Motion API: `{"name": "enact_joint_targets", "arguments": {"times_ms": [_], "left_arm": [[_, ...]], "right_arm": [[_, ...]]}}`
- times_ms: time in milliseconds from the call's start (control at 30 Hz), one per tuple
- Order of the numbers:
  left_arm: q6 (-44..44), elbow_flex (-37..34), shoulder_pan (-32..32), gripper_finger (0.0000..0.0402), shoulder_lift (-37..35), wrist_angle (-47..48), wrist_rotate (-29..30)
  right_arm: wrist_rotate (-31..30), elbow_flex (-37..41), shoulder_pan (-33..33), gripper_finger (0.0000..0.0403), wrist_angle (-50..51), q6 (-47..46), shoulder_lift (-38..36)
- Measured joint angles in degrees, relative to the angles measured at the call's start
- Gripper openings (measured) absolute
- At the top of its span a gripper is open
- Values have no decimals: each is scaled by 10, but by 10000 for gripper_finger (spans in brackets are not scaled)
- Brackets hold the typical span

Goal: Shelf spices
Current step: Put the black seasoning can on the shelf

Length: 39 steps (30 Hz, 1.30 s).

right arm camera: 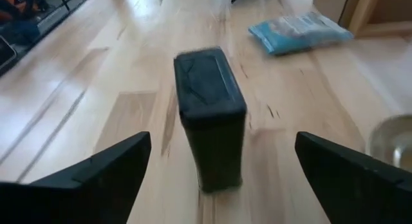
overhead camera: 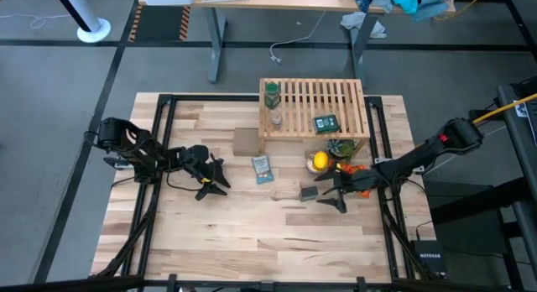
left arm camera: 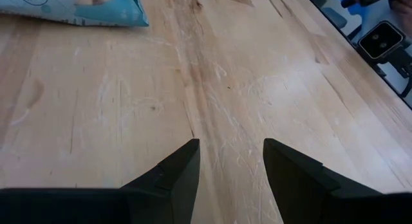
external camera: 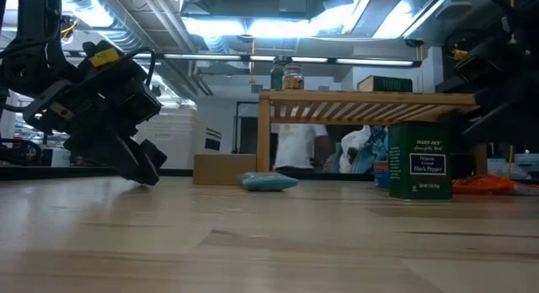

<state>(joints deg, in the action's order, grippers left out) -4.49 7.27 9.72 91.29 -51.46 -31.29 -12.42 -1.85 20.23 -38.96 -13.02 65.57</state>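
Note:
My right gripper's fingers stop short of the upright tin, so closing now would miss. My right gripper moves toward the tin, then closes on it.
The wooden slatted shelf stands at the table's far side. On it are the green bottle, the clear glass jar and a green-labelled tin lying flat. A second tin stands upright on the table. My right gripper is open. Its fingers stand on either side of this tin without touching it. My left gripper waits open, low over bare table on the left.
A yellow lemon and a dark green bundle lie just in front of the shelf, near my right arm. A blue-and-white packet and a small cardboard box sit mid-table. The near half of the table is bare wood.

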Motion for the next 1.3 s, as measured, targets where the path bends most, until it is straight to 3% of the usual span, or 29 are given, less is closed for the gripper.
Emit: {"name": "enact_joint_targets", "arguments": {"times_ms": [200, 500, 1300], "left_arm": [[0, 0, 0, 164, 0, 0, 0], [0, 0, 0, 164, 0, 0, 0], [0, 0, 0, 164, 0, 0, 0]], "right_arm": [[15, -14, 0, 394, -116, 29, 103], [-18, -34, 0, 385, -155, 30, 178], [-37, -48, 0, 211, -153, 28, 178]]}}
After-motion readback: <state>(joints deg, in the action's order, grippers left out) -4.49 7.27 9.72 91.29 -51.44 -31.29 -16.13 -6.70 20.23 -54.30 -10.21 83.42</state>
